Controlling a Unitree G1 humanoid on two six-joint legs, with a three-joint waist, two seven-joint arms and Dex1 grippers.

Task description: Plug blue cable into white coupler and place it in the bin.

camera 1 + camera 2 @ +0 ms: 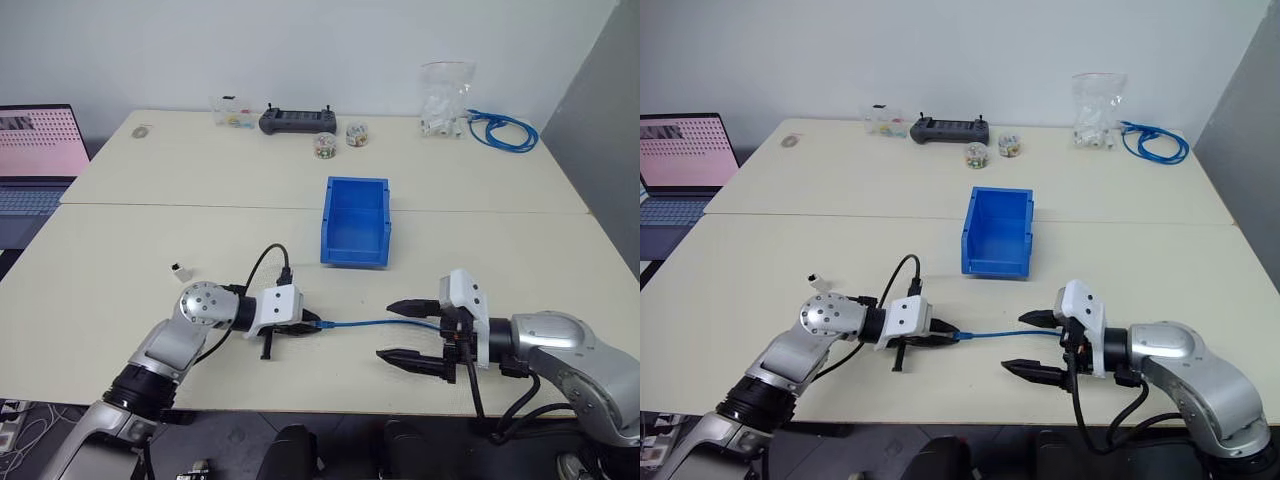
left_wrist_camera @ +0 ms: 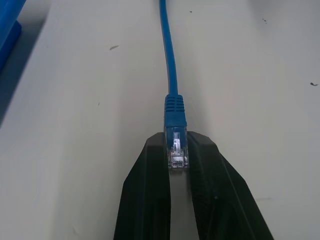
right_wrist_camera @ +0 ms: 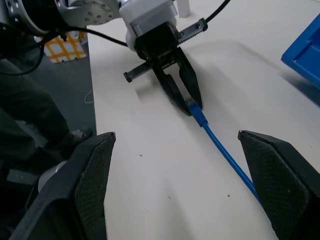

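Note:
I will next grab the blue cable with my right gripper by the blue boot just behind the clear plug, because my left gripper's fingers cover the plug.
The blue cable is held up off the table at its plug end, near the front edge. My left gripper is shut on its clear plug, which sits pinched between the black fingertips. The cable's other end passes below the fingers of my right gripper, which stands open and does not touch it. In the right wrist view the cable leads up to the left gripper. The white coupler rests on the table behind my left arm. The bin stands open-topped in mid-table, beyond the cable.
Along the far edge sit a black controller, two small jars, a clear box, a clear bag of white parts and a coiled blue cable bundle. A laptop stands at the left.

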